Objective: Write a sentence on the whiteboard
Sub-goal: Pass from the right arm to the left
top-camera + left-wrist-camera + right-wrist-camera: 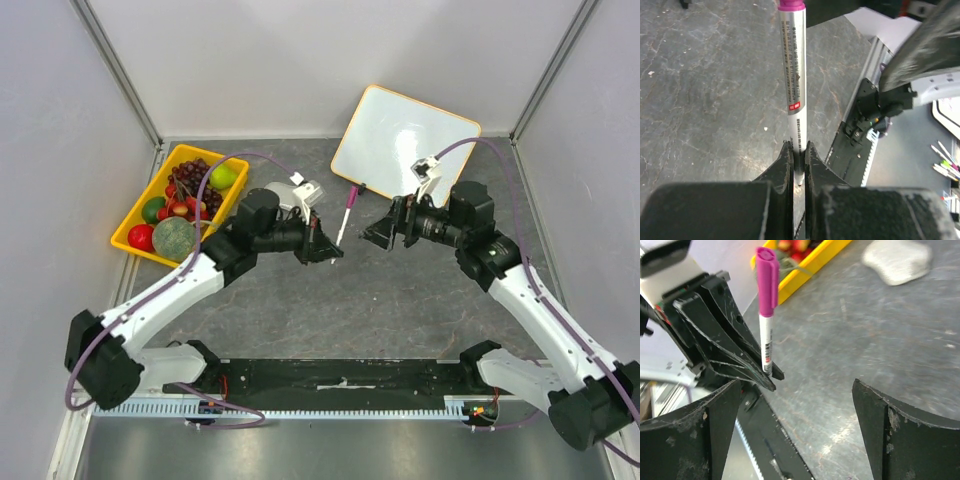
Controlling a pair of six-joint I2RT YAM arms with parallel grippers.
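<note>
I should next grab the marker by its white body below the magenta cap (344, 223) (766, 333) with my right gripper, so the marker's lower end stays free to write.
The whiteboard (400, 135) lies at the back right, glossy white with a yellow-orange rim; no writing shows on it. My left gripper (330, 250) is shut on the lower end of a white marker (345, 222) with a magenta cap, held upright above the table. In the left wrist view the marker (794, 90) rises from between the shut jaws of the left gripper (799, 155). My right gripper (378, 232) is open and empty, facing the marker from the right. In the right wrist view the marker (766, 310) stands left of centre, beyond the open right gripper (795, 390).
A yellow tray (125, 237) of fruit sits at the back left and also shows in the right wrist view (805, 270). A grey cloth (290, 195) lies behind the left wrist. Enclosure walls stand on three sides.
</note>
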